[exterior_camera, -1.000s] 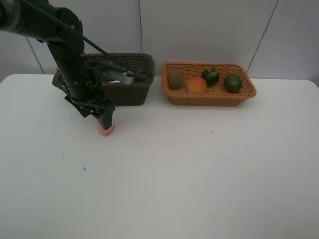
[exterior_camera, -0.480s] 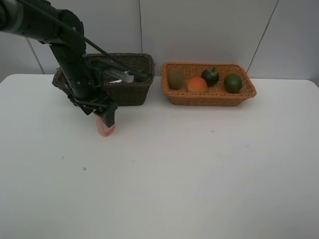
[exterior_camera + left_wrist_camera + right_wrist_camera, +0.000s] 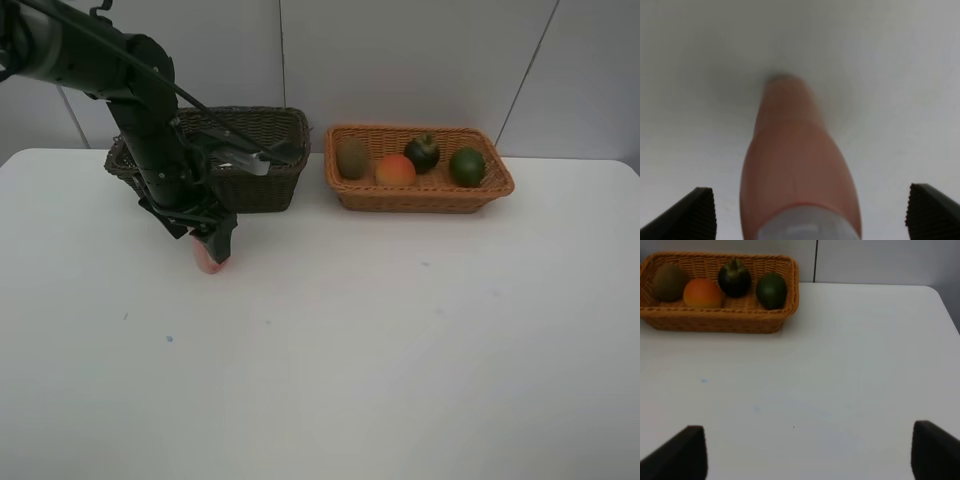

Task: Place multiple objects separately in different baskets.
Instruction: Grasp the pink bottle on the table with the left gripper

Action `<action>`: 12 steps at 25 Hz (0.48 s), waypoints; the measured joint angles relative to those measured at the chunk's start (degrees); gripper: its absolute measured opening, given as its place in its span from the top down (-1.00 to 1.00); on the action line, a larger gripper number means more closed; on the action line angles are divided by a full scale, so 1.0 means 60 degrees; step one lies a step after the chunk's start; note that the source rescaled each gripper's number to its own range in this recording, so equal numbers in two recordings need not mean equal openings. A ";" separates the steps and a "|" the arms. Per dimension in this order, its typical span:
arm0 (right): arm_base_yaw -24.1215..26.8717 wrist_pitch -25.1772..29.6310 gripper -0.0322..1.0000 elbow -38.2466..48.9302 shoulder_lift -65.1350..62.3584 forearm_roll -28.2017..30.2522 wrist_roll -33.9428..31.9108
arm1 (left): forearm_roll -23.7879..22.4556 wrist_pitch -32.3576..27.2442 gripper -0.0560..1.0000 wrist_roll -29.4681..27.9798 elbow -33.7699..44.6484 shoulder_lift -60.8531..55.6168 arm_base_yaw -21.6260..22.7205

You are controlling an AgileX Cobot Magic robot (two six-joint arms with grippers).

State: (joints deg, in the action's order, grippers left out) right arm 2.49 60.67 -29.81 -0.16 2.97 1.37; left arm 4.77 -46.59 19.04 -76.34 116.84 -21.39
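My left gripper's fingers reach down around the body of the pink bottle, below the white cap. My left gripper should close now, as it would hold the bottle.
A pink white-capped bottle (image 3: 208, 260) stands on the table just in front of the dark brown basket (image 3: 255, 187). My left gripper (image 3: 216, 241) hangs right over it. In the left wrist view the bottle (image 3: 797, 170) sits between the two dark fingertips (image 3: 697, 212) with clear gaps on both sides, so the gripper is open. The light tan basket (image 3: 420, 196) holds a kiwi (image 3: 351, 158), a peach (image 3: 395, 170), a mangosteen (image 3: 421, 152) and a green fruit (image 3: 466, 166). My right gripper (image 3: 810, 455) stands open over bare table, short of that basket (image 3: 730, 322).
A pale elongated item (image 3: 243, 157) lies inside the dark basket, partly behind the left arm's cable. The white table (image 3: 400, 340) stretches wide in front of both baskets. A grey panelled wall rises behind them.
The left arm has shifted slightly over the pink bottle, which hides more of it than half a second ago. The bottle stays in its place. Both grippers remain open.
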 joint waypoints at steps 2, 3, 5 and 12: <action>0.0000 0.0000 -0.97 0.0000 0.0000 0.0000 0.0000 | 0.0000 0.0000 -1.00 0.0000 0.0000 0.0000 0.0000; 0.0000 0.0000 -0.97 0.0000 0.0000 0.0000 0.0000 | 0.0000 0.0000 -0.98 0.0000 0.0000 0.0000 0.0000; 0.0000 0.0000 -0.97 0.0000 0.0000 0.0000 0.0000 | 0.0000 0.0000 -0.86 0.0000 0.0000 0.0000 0.0000; 0.0000 0.0000 -0.97 0.0000 0.0000 0.0000 0.0000 | 0.0003 -0.0127 0.38 -0.0228 0.0000 0.0000 0.0000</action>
State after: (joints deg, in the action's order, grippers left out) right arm 2.49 60.67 -29.81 -0.16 2.97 1.37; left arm 4.79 -47.35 17.67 -76.34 116.84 -21.39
